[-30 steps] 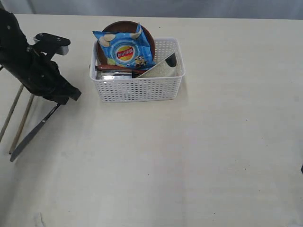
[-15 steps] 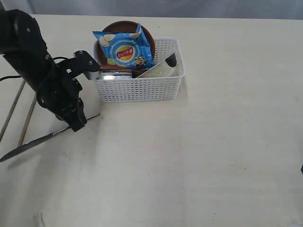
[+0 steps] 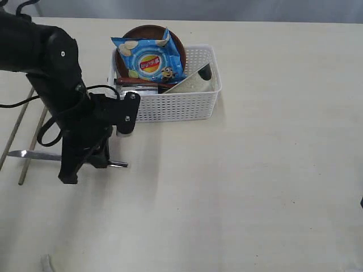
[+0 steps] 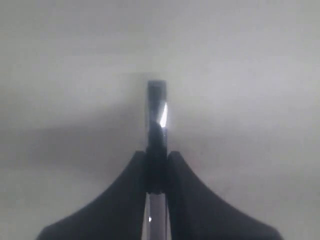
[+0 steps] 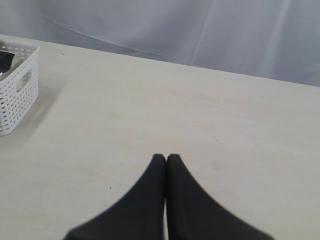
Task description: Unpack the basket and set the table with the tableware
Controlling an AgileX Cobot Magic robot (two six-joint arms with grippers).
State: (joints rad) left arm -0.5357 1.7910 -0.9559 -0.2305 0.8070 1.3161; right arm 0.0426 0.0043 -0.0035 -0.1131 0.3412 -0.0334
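Note:
The steel knife is in my left gripper, and its blade [image 3: 42, 156] reaches crosswise over the wooden chopsticks. My left gripper needs to move about 3 cm away from the chopsticks and turn the knife until it lies diagonally beside them, and only then let go.
My left gripper [image 3: 103, 161] [image 4: 156, 156] is shut on the steel knife [image 3: 31, 154] [image 4: 156, 112], held flat and low over the table [image 3: 238, 187] in front of the basket's left end. Whether the knife touches the table I cannot tell. Its blade points left. Two wooden chopsticks [image 3: 33, 144] lie at the far left. The white basket [image 3: 170, 106] [image 5: 17, 92] holds the brown plate [image 3: 177, 37], the pale bowl [image 3: 193, 84], a steel cup [image 3: 136, 90] and a dark wooden spoon [image 3: 136, 81]. My right gripper [image 5: 166, 158] is shut with nothing in it, hovering over bare table.
A blue chip bag [image 3: 148, 59] leans on the plate inside the basket. The left arm's black body [image 3: 54, 73] and its cable stand between the chopsticks and the basket. A grey curtain [image 5: 200, 30] hangs beyond the table's far edge.
The left arm swung right and toward the front with the knife, and the knife turned from slanting to nearly level. The right gripper is not seen earlier.

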